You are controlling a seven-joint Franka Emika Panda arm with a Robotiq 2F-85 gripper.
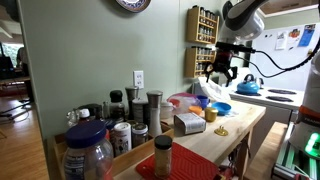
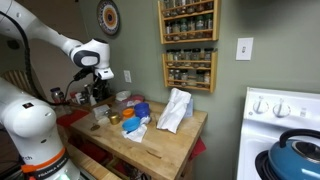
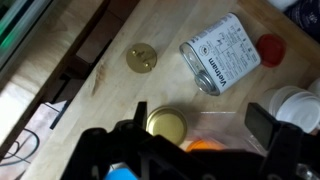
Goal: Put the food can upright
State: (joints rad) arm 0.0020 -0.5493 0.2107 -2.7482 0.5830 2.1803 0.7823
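I need to grab the food can next with my gripper by the silvery end with the round cap, so the can's opposite end stays free to set it upright.
The food can (image 3: 220,52), silvery with a pale printed label, lies on its side on the wooden counter (image 3: 90,40). In an exterior view it lies near the counter's middle (image 1: 189,122). My gripper (image 3: 203,125) is open and empty, hovering above the counter short of the can. Between its fingers I see a gold-lidded jar (image 3: 167,123) and a small orange bowl (image 3: 205,146) below. In both exterior views the gripper hangs well above the counter (image 1: 220,70) (image 2: 97,92).
A gold disc (image 3: 141,58) and a red cap (image 3: 270,48) lie near the can. Dark-lidded jars and shakers (image 1: 130,110) crowd one end. A blue bowl (image 1: 221,107), a white bag (image 2: 175,110), wall spice racks (image 2: 188,45) and a stove kettle (image 2: 300,155) surround the counter.
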